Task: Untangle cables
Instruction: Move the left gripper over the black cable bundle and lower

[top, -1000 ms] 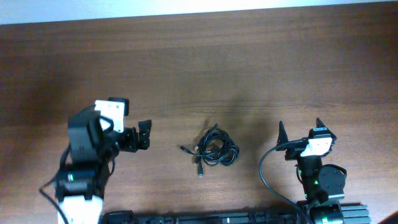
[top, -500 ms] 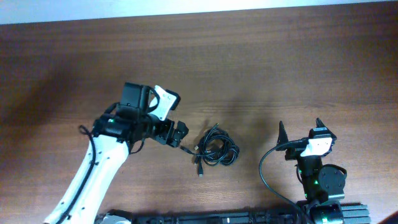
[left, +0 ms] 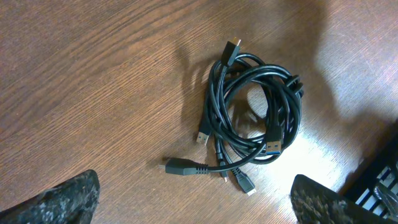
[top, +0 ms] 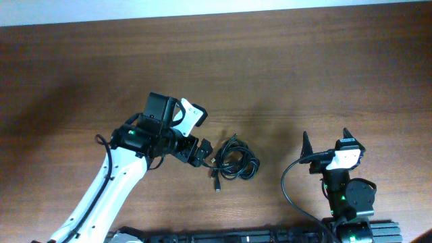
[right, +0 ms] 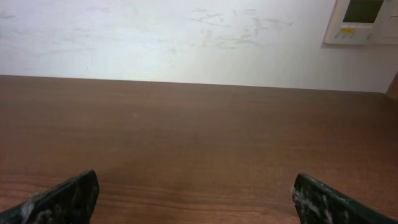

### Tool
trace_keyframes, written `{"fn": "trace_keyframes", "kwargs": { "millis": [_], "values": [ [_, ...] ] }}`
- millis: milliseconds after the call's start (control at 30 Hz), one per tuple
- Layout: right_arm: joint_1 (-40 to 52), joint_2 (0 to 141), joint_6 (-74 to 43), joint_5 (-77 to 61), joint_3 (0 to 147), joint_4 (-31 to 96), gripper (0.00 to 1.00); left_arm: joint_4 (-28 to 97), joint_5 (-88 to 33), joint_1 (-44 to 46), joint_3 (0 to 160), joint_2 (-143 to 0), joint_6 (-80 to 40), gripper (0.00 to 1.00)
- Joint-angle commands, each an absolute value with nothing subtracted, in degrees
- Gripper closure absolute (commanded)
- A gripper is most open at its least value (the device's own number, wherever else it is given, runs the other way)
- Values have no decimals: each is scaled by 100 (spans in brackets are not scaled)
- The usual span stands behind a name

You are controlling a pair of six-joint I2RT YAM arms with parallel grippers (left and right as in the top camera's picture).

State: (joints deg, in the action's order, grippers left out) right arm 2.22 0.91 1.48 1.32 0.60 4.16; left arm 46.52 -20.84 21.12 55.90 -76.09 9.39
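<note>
Next, my left gripper grips the coil's edge by the plug ends, which leaves the loops free for my right gripper to untangle.
The cables [top: 241,166] lie as one tangled black coil on the wooden table [top: 283,61], near its front middle. Seen from the left wrist, the cables [left: 216,106] overlap in loose loops, and several plug ends stick out, among them a black plug [left: 180,167] and a silver-tipped one [left: 202,135]. My left gripper [top: 203,154] hovers just left of the coil; it is open, and the left gripper [left: 196,208] holds nothing between its fingers. My right gripper [top: 325,138] stands open well to the right of the coil. In its own view the right gripper [right: 196,202] faces bare table.
A black rail [top: 236,237] runs along the table's front edge between the arm bases. A thick black wire [top: 287,185] loops beside the right arm. A white wall [right: 186,37] with a small panel [right: 364,18] stands beyond the table's far edge.
My left arm has swung down and to the right, which brought its open gripper from the left side to the coil's left edge. The right arm and the cables have not moved.
</note>
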Motion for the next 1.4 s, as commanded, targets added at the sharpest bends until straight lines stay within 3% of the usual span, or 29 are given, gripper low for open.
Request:
{"fn": "trace_keyframes", "kwargs": {
  "millis": [0, 533, 867, 933, 1367],
  "values": [
    [176, 54, 128, 220, 34, 454, 2, 4600, -2165, 2139, 5728, -7618, 910, 1],
    [176, 54, 128, 220, 32, 454, 2, 5011, -2169, 2185, 5725, -8121, 1413, 1],
    [176, 54, 128, 220, 34, 454, 1, 4300, -2106, 2727, 5725, -9402, 786, 1],
    [176, 54, 128, 220, 32, 454, 2, 3975, -1649, 2947, 5725, -9609, 294, 1],
    [176, 54, 128, 220, 34, 454, 2, 3127, -788, 3739, 5725, -9682, 191, 1]
  ]
}}
